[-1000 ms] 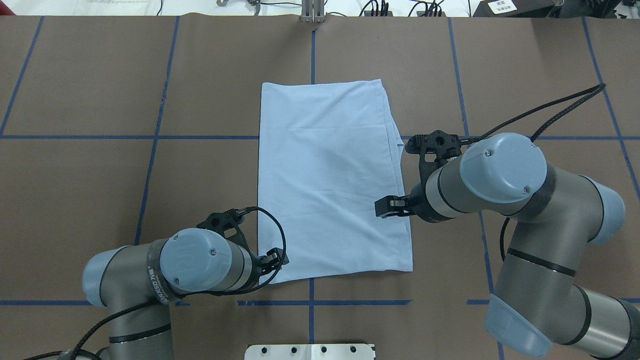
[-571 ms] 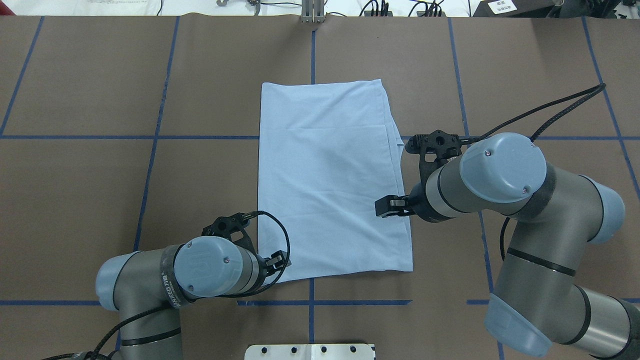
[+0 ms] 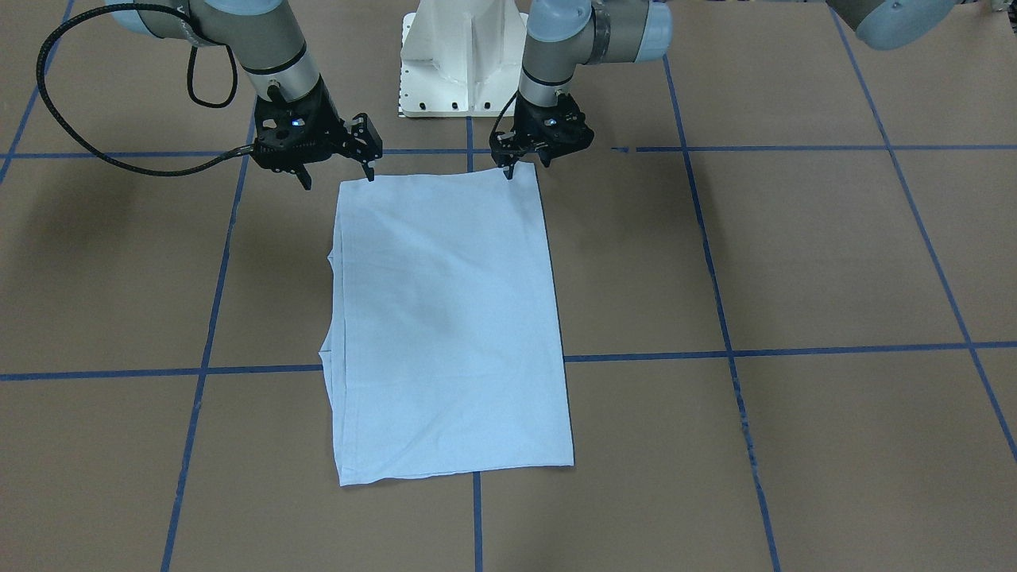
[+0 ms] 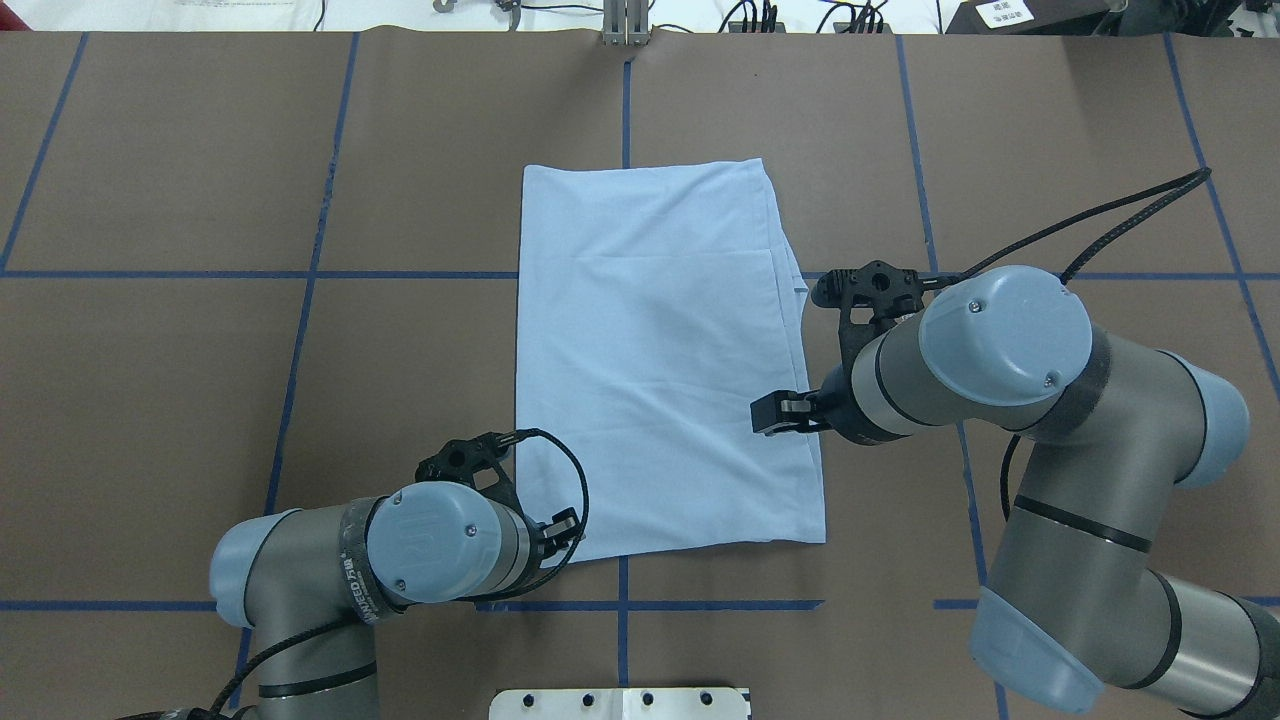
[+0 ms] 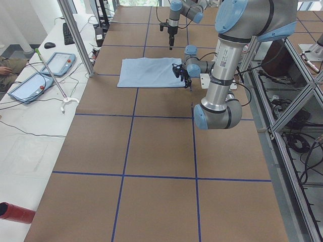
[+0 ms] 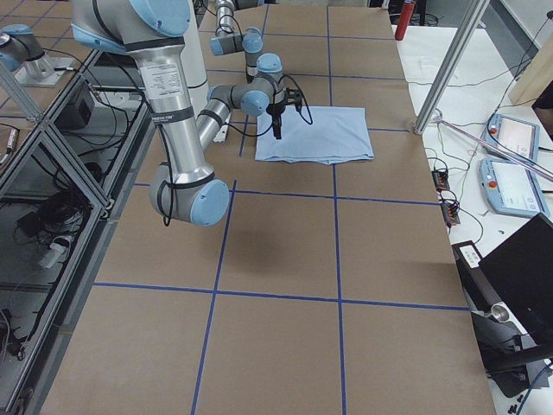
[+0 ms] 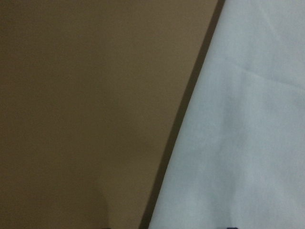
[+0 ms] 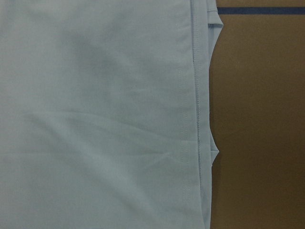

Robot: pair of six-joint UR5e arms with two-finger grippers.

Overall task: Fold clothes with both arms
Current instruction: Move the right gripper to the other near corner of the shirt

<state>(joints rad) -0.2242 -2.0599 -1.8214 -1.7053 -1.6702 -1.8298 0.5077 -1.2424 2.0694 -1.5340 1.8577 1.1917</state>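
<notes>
My left gripper is to pinch the shirt next by its near corner [image 3: 529, 167], at the end of the smooth folded side.
The pale light-blue T-shirt [image 4: 660, 360] [image 3: 445, 318] lies flat on the brown table, folded into a long rectangle with no print or label showing. My left gripper [image 4: 562, 527] [image 3: 527, 167] is open and low at the shirt's near left corner, with one fingertip [image 3: 508, 171] at the cloth edge. The left wrist view shows only the shirt's edge [image 7: 238, 143] and the table. My right gripper [image 3: 338, 176] [image 4: 770, 415] is open above the shirt's right edge near the robot, holding nothing. The right wrist view looks down on the hem seam [image 8: 195, 119].
The white pedestal base [image 4: 620, 703] [image 3: 461, 63] stands at the table's near edge between the arms. Blue tape lines [image 4: 300, 274] grid the brown table. Tablets [image 5: 50, 63] and cables lie on a side bench beyond the far edge, by a metal post [image 5: 75, 35].
The left arm has swung to the right and nearer to the robot, bringing its gripper slightly closer to the shirt's near left corner. The right arm and the shirt have not moved.
</notes>
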